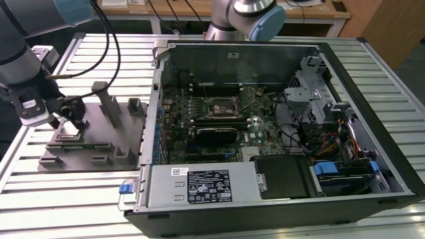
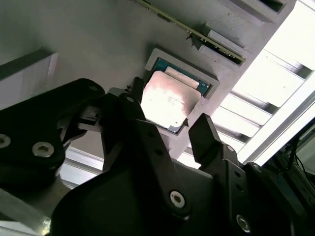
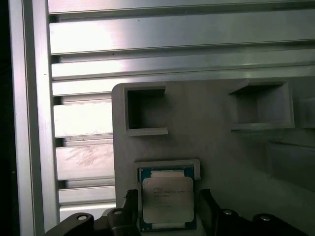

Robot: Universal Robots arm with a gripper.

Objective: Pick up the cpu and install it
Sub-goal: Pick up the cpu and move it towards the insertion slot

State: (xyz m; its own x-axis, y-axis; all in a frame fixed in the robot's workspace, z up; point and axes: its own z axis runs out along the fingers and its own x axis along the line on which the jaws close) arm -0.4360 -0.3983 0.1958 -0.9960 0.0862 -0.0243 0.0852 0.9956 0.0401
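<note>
My gripper is going to grab the cpu next by its opposite side edges. Then it can install the cpu in the black socket (image 1: 219, 107).
The cpu (image 3: 167, 199) is a small flat square chip with a silvery top. It lies flat in a shallow square nest on the grey plastic tray (image 1: 99, 144), and the second wrist view also shows the cpu (image 2: 170, 101). My gripper (image 1: 69, 122) hangs low over that nest at the exterior view's left. In both wrist views its two dark fingers stand on either side of the chip with a small gap on each side, so the gripper (image 3: 167, 196) is open around it. The black socket (image 1: 219, 107) sits on the motherboard inside the computer case.
Upright posts (image 1: 106, 107) rise from the tray just beside the gripper. The open computer case (image 1: 279, 124) lies at the exterior view's right on a ribbed aluminium table (image 1: 53, 199). My arm's base (image 1: 246, 15) stands behind the case. Cables hang near my wrist.
</note>
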